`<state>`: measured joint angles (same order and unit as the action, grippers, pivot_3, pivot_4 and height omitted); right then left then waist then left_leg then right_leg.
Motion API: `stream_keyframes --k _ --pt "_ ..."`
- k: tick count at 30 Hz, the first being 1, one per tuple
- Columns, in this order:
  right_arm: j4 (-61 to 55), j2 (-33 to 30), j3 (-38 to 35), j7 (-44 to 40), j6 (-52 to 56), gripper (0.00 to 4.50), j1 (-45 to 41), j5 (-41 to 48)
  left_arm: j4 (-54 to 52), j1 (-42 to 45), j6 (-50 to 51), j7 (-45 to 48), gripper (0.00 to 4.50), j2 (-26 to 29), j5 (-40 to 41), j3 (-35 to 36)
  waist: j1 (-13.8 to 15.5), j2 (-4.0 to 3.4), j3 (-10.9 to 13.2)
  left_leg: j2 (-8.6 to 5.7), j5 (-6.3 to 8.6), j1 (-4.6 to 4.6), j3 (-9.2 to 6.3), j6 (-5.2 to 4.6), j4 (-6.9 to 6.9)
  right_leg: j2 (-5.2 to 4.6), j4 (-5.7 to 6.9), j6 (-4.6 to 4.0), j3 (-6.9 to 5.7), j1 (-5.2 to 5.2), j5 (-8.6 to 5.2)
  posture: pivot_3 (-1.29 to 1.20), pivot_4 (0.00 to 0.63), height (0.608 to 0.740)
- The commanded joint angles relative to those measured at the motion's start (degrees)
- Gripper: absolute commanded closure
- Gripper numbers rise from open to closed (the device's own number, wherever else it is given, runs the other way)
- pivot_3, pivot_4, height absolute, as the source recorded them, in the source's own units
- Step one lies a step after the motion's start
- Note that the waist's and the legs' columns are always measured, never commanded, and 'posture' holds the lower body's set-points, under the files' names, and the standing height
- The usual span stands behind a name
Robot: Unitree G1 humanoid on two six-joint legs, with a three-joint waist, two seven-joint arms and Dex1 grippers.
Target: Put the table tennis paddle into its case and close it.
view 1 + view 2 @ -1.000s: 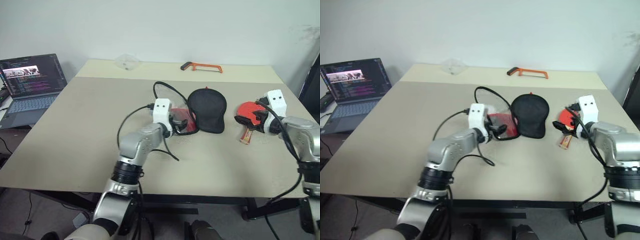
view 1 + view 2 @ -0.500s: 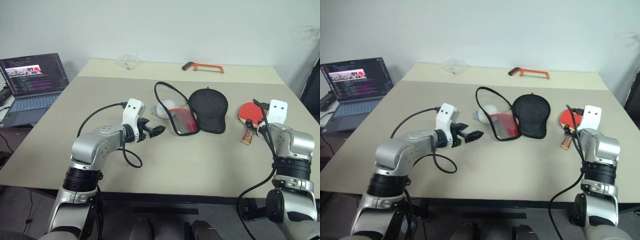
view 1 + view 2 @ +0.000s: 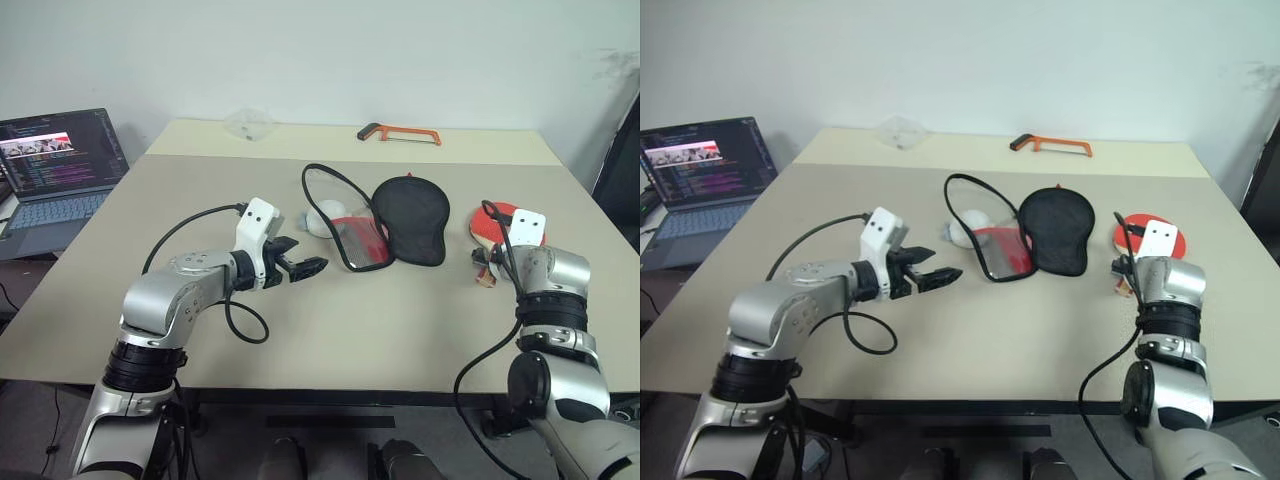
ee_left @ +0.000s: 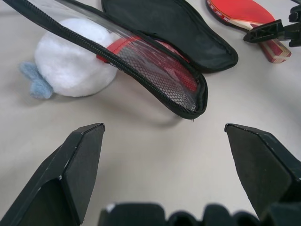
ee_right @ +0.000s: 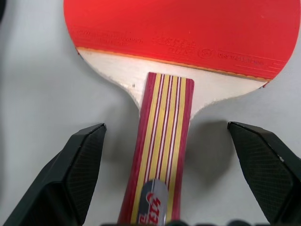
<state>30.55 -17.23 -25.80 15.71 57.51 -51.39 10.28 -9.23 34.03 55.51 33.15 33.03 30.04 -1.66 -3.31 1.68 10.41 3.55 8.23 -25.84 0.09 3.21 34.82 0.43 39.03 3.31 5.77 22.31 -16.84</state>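
Observation:
The robot's right gripper should close on the paddle now, as its fingers are beside the striped handle (image 3: 486,276) (image 5: 162,150), close over the table.
The table tennis paddle (image 3: 492,221) lies flat at the table's right side, red blade (image 5: 178,33) away from me and striped wooden handle (image 5: 162,150) toward me. My right gripper (image 5: 165,127) is open, one finger on each side of the handle and apart from it. At the table's centre the case (image 3: 410,220) lies unzipped, its black half flat and its red mesh half (image 4: 155,70) raised. A white fluffy ball (image 4: 70,66) sits under the raised half. My left gripper (image 3: 303,258) is open and holds nothing, left of the case and pointing at it.
An orange hacksaw (image 3: 403,132) and a clear plastic piece (image 3: 248,124) lie on the far strip of the table (image 3: 200,200). An open laptop (image 3: 60,160) stands at the left. Black cables loop from both wrists.
My left gripper has drawn back leftward from the case, leaving it open. My right gripper has dropped and turned, now straddling the paddle's handle.

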Motion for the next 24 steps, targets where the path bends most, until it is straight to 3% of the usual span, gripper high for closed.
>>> stream_keyframes --k 1,6,12,19,24 --pt "2.76 0.78 -1.79 2.27 -3.95 0.19 -2.1 0.56 -2.67 0.48 -0.94 -0.52 0.02 -0.46 0.02 1.79 -0.05 0.0 0.0 0.0 0.0 0.0 0.0 0.0 0.0 0.0 0.0 0.0 0.0 0.0 0.0 0.0 0.15 0.74" --pt "6.54 1.0 -2.11 5.45 -8.11 1.41 -3.25 -0.18 -2.91 0.49 -0.96 -1.27 0.0 -0.94 -0.24 1.9 -0.14 0.0 0.0 0.0 0.0 0.0 0.0 0.0 0.02 0.0 0.0 0.02 0.01 -0.01 0.01 0.0 0.15 0.74" --pt "5.31 0.2 -0.62 6.82 -10.94 3.4 -3.98 -0.92 -2.43 0.5 -1.34 -1.78 0.0 -1.0 -0.49 1.99 -0.06 0.0 0.0 -0.01 0.0 -0.01 0.0 0.0 0.01 -0.01 -0.03 0.01 0.0 0.0 0.01 0.0 0.15 0.74" --pt "-2.59 1.52 3.66 4.95 -10.76 3.4 -9.51 -0.37 -1.69 0.96 -1.61 -1.73 0.0 -1.56 -1.48 1.77 -0.11 -0.36 0.22 -0.01 0.0 -0.06 0.04 0.0 -0.04 0.0 -0.02 0.01 0.04 0.09 0.01 0.0 0.15 0.74" --pt "-1.36 5.7 9.33 -0.58 -12.48 3.4 -15.74 -0.09 -1.34 1.32 -1.91 -1.67 0.0 -2.29 -2.24 1.28 -1.31 -0.4 0.25 0.05 0.0 -0.06 0.04 0.0 -0.21 0.06 0.01 -0.02 0.06 0.21 0.0 0.0 0.15 0.74"
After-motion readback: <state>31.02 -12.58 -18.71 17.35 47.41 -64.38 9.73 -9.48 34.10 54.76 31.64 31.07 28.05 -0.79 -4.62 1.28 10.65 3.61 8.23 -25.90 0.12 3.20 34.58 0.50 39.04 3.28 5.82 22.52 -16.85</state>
